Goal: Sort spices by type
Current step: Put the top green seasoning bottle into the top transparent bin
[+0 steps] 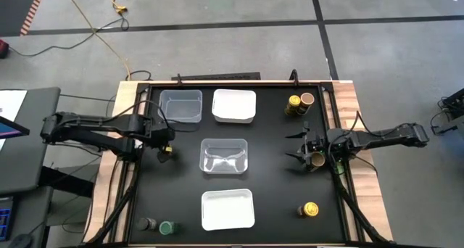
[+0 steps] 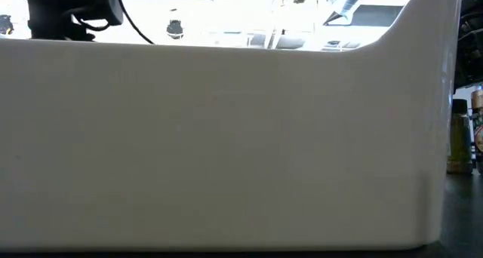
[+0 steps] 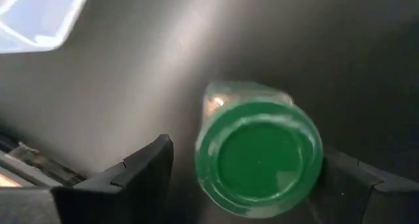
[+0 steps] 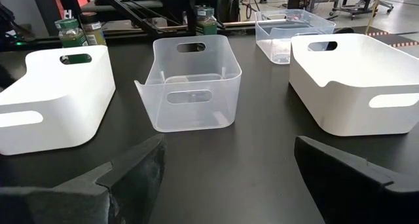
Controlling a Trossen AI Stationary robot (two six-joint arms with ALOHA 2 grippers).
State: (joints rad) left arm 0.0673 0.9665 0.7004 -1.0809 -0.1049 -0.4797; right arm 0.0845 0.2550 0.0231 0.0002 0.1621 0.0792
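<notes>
I will grab the green-lidded spice jar by its lidded top (image 3: 258,160) with my left gripper next, to sort the spices by type.
A green-lidded spice jar (image 3: 258,158) stands on the black table by the left edge (image 1: 165,151). My left gripper (image 3: 245,168) is above it, open, with a finger on each side of the lid. My right gripper (image 4: 229,155) is open and level near the right edge (image 1: 299,148), pointing toward the table's left, with nothing between its fingers. A tan-lidded jar (image 1: 317,159) stands right beside its wrist. Other jars stand in pairs: yellow (image 1: 293,104) and tan (image 1: 307,99) far right, dark grey (image 1: 147,224) and green (image 1: 167,227) near left. One yellow-lidded jar (image 1: 309,209) stands alone near right. My left gripper comes from above, pointing down, around the green lid. One finger (image 3: 344,178) lies right beside the lid's rim (image 3: 318,152); I cannot tell whether it touches. The other finger (image 3: 147,168) stands apart from the lid. The jar stands upright on the table.
Two clear trays (image 1: 180,106) (image 1: 224,156) and two white trays (image 1: 234,106) (image 1: 228,209) sit in the table's middle. The near white tray (image 2: 226,137) fills the low view, with a jar (image 2: 459,141) at its right. Bare table lies between the trays and both side edges.
</notes>
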